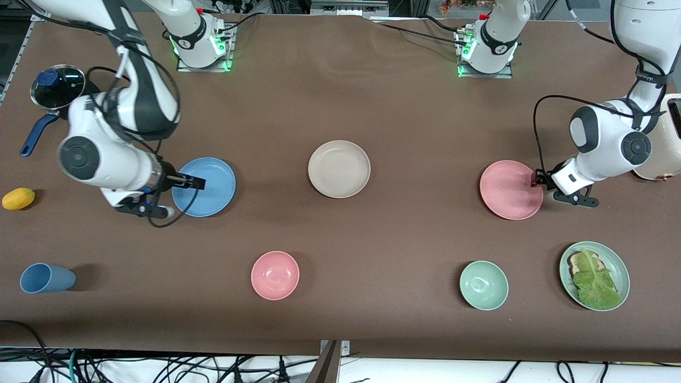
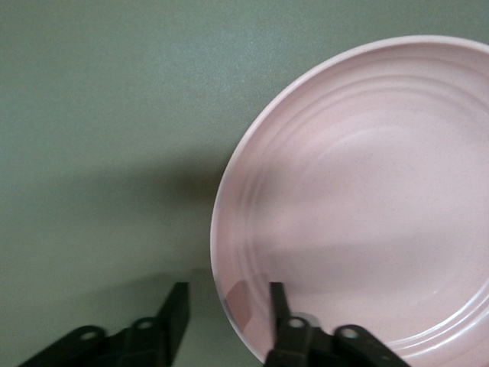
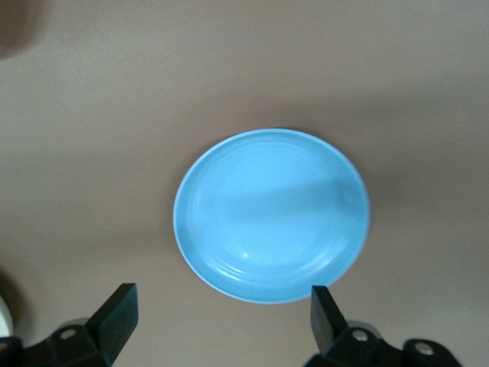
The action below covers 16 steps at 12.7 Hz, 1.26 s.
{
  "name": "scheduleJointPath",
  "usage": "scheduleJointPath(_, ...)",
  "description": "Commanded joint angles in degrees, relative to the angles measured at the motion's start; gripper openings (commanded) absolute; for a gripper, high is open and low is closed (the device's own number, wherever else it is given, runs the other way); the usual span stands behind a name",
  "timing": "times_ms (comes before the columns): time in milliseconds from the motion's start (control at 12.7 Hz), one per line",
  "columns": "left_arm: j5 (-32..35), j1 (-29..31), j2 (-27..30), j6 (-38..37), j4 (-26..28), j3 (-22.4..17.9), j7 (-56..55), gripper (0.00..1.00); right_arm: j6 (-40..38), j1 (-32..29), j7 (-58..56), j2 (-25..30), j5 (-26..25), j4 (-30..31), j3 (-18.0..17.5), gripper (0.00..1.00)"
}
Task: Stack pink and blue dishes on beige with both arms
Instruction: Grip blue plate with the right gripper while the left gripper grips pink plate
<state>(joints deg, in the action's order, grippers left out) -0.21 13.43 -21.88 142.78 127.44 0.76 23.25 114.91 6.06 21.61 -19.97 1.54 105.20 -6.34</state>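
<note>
The blue plate's round side spreads wider than my open fingers, so my right gripper should grab its thin rim (image 1: pixel 225 168) next.
The pink plate (image 1: pixel 511 189) lies toward the left arm's end of the table. My left gripper (image 1: pixel 536 181) is down at its rim. In the left wrist view the left gripper (image 2: pixel 227 294) straddles the pink plate (image 2: pixel 359 199): one finger is inside the rim, and the other finger (image 2: pixel 174 310) is outside with a gap to it. The blue plate (image 1: pixel 204 186) lies toward the right arm's end. My right gripper (image 1: pixel 191 182) hangs open over its edge. The right wrist view shows the right gripper (image 3: pixel 221 298) holding nothing, with the blue plate (image 3: pixel 271 214) ahead of it. The beige plate (image 1: pixel 339 168) sits bare between the two.
Nearer the front camera stand a blue cup (image 1: pixel 47 278), a pink bowl (image 1: pixel 275 275), a green bowl (image 1: pixel 483 285) and a pale green plate (image 1: pixel 620 266) with lettuce. A yellow fruit (image 1: pixel 18 198) and a lidded pot (image 1: pixel 57 88) are at the right arm's end. A cream appliance (image 1: pixel 662 143) is at the left arm's end.
</note>
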Motion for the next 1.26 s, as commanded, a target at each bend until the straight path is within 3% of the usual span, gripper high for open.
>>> scheduleJointPath(0, 0.12, 0.72, -2.2, 0.49, -1.67, 0.29, 1.98, 0.17, 9.95, 0.27, 4.83, 3.53, 0.48, 10.26, -2.7, 1.0)
scheduleJointPath(79, -1.79, 0.72, -2.55, 0.49, -2.11, 0.29, 1.98, 0.16, 13.29, 0.27, 5.72, 4.06, 0.22, 13.25, -2.89, 1.0)
scheduleJointPath(237, -3.83, 0.72, -2.73, 0.31, -2.2, 0.38, 1.98, 0.0, 21.64, 0.35, 5.81, 4.24, 0.13, 18.88, -4.03, 1.0)
scheduleJointPath(474, -5.94, 0.37, -2.47, -0.83, -2.9, 0.55, 1.89, 0.0, 23.78, 2.54, 5.81, 1.44, -0.13, 18.73, -4.03, 1.0)
scheduleJointPath(711, -7.34, 0.64, -0.97, -12.82, -8.76, 3.62, 1.8, 0.0, 25.63, 2.55, 5.73, -1.99, -4.07, 18.38, -4.03, 1.0)
scheduleJointPath(947, -14.45, 0.11, -1.32, -25.15, -16.5, 4.69, 1.8, 0.0, 25.54, 2.46, 5.46, -4.36, -9.61, 16.89, -3.95, 0.99)
scheduleJointPath(1026, -15.17, -0.24, -1.41, -27.09, -17.92, 5.21, 1.54, 0.0, 25.54, 2.55, 5.46, -4.98, -10.41, 16.45, -3.94, 0.94)
scheduleJointPath(1184, -20.16, -0.33, -1.5, -27.9, -18.28, 9.15, -0.12, 0.0, 25.37, 2.64, 5.46, -5.51, -10.59, 16.0, -3.94, 0.62)
